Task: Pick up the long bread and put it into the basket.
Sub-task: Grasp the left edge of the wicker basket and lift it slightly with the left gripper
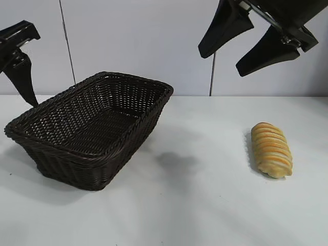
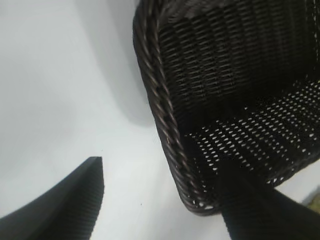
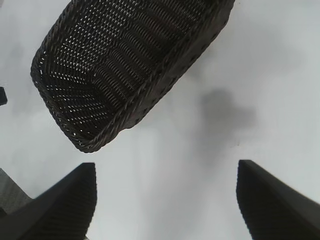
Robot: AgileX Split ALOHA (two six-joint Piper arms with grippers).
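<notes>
The basket is too wide to span, so the robot's left gripper will next grab the basket by the thin rim of its end (image 1: 20,123) (image 2: 162,107).
The long bread (image 1: 271,149), a golden-tan ridged loaf, lies on the white table at the right. The dark brown wicker basket (image 1: 49,116) stands at the left and holds nothing; it also shows in the left wrist view (image 2: 160,95) and the right wrist view (image 3: 165,75). My right gripper (image 1: 221,62) hangs open and empty high above the table, up and left of the bread. The bread does not show in the right wrist view. My left gripper (image 1: 28,97) is open, raised at the far left beside the basket's rim.
The white table (image 1: 205,205) has bare surface between the basket and the bread, with the right gripper's shadow (image 1: 177,161) on it. A white wall stands behind.
</notes>
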